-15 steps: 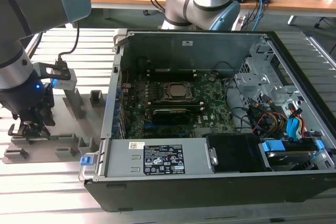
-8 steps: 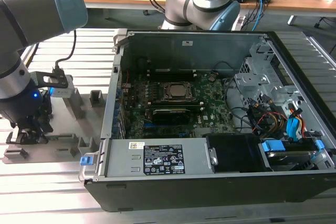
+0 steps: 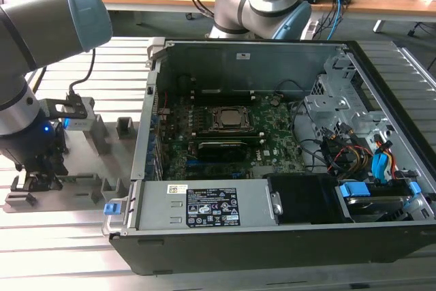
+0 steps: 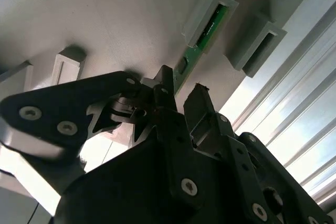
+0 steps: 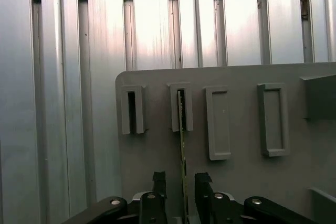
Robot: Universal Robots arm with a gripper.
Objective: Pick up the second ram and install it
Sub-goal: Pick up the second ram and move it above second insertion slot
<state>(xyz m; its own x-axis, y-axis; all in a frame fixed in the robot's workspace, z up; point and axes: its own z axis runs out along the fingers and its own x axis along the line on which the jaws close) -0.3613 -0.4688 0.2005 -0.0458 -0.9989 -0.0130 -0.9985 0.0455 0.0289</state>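
Observation:
The second ram's end is enclosed by a slotted post (image 5: pixel 181 107). To pick the second ram up, my gripper will next grab it by its exposed middle part (image 5: pixel 184 195), where both its sides are free.
The second ram (image 5: pixel 182 129) stands on its thin edge in the grey holder tray (image 5: pixel 236 192), one end seated in a slotted post (image 5: pixel 181 107). In the second wrist view its green edge (image 4: pixel 195 50) runs from that post down toward the fingers. My gripper (image 5: pixel 181 182) is open and straddles the stick, a black fingertip (image 5: pixel 159 179) on each side and a small gap between each finger and the board. In the exterior view the gripper (image 3: pixel 35 174) sits low over the tray (image 3: pixel 92 168) at the exterior view's left, beside the open computer case.
The open computer case (image 3: pixel 272 236) holds the green motherboard (image 3: pixel 272 144) with the processor socket (image 3: pixel 230 118), cables (image 3: pixel 354 151) and a drive cage. A second robot base (image 3: pixel 262 1) stands behind the case. Other empty posts (image 5: pixel 218 123) rise from the tray. The table is ribbed aluminium (image 5: pixel 63 103).

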